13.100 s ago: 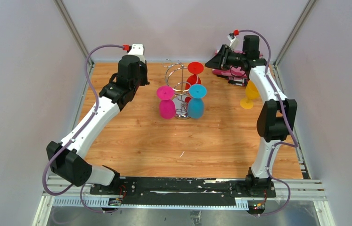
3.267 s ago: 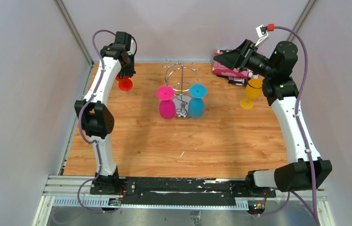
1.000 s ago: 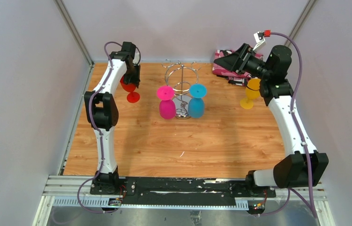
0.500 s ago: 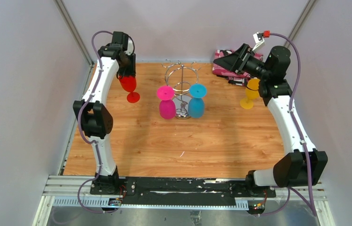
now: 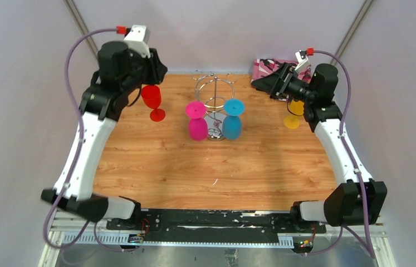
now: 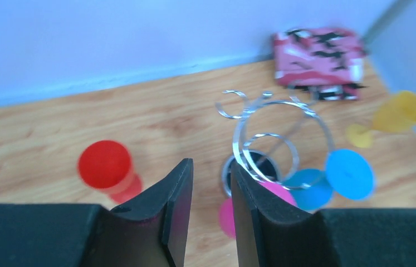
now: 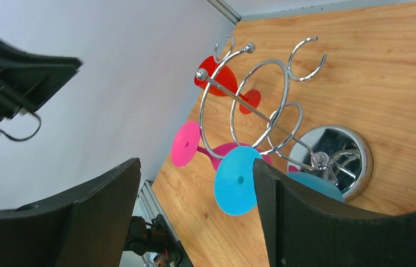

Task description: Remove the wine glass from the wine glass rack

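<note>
I need to grab the blue wine glass [image 5: 232,122] by the edge of its base that faces my right gripper, so I can take it off. The glass's bowl then stays free for handing over.
The chrome wine glass rack [image 5: 214,105] stands mid-table at the back. A pink wine glass [image 5: 196,123] and a blue wine glass [image 5: 232,122] hang upside down from it. A red wine glass [image 5: 152,102] stands upright on the table to the rack's left. My left gripper [image 5: 157,70] is above and behind the red glass, slightly open and empty. In the left wrist view the gripper [image 6: 210,168] looks down on the red glass [image 6: 105,164] and the rack [image 6: 267,139]. My right gripper [image 5: 259,82] is wide open and empty, right of the rack. In the right wrist view the gripper [image 7: 194,167] faces the blue glass [image 7: 238,181] and the rack [image 7: 250,105].
A yellow wine glass [image 5: 294,114] stands upright at the right, beside my right arm. A pink patterned box [image 5: 269,70] lies at the back right corner. Walls close in the back, left and right sides of the table [image 5: 216,167].
My left gripper has let go of the red glass and risen away from it; the glass stands on the table. My right gripper has dipped slightly toward the rack.
</note>
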Robot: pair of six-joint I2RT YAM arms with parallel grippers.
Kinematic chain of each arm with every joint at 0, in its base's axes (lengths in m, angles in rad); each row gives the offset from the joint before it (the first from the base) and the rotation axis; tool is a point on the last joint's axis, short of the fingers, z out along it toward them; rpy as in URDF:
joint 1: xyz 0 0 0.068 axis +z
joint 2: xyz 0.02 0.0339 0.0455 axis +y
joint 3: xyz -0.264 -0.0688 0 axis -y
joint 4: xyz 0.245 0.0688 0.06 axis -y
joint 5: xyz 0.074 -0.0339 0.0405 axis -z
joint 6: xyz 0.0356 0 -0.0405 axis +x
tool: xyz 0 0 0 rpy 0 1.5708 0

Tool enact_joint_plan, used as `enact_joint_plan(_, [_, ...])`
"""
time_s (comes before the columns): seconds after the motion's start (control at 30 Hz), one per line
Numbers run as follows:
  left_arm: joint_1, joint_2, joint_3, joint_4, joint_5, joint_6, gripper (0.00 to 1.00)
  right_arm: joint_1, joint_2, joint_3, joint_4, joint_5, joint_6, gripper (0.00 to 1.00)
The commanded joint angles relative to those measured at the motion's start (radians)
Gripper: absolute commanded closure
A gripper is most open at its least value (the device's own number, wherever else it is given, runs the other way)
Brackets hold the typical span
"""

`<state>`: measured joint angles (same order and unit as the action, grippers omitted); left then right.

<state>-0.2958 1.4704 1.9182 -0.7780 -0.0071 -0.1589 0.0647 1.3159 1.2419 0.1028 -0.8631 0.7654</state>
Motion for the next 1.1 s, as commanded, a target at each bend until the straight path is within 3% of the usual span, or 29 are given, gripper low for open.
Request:
enact_joint_plan(0.0, [-0.017, -0.257, -0.380, 0.481, 0.256, -0.054, 0.63, -0.014, -0.058, -0.048, -0.011, -0.006, -0.016, 0.21])
enact_joint_plan(0.07, [-0.019, -0.367, -0.560, 0.689, 0.359, -0.125, 0.59, -0.014, -0.071, -0.067, -0.015, -0.008, -0.013, 0.22])
enact_joint_plan(0.13, [-0.022, -0.428, -0.652, 0.771, 0.421, -0.168, 0.58, -0.010, -0.089, -0.097, -0.019, -0.007, -0.014, 0.22])
enact_joint_plan(0.27, [-0.032, -0.458, -0.710, 0.773, 0.456, -0.203, 0.57, -0.002, -0.099, -0.164, -0.011, -0.004, -0.015, 0.25])
enact_joint_plan(0.57, [-0.034, -0.451, -0.748, 0.773, 0.443, -0.205, 0.57, 0.055, -0.040, -0.216, 0.007, -0.001, -0.026, 0.44])
enact_joint_plan(1.07, [-0.034, -0.442, -0.745, 0.738, 0.408, -0.179, 0.57, 0.113, 0.063, -0.206, 0.026, 0.002, -0.025, 0.50])
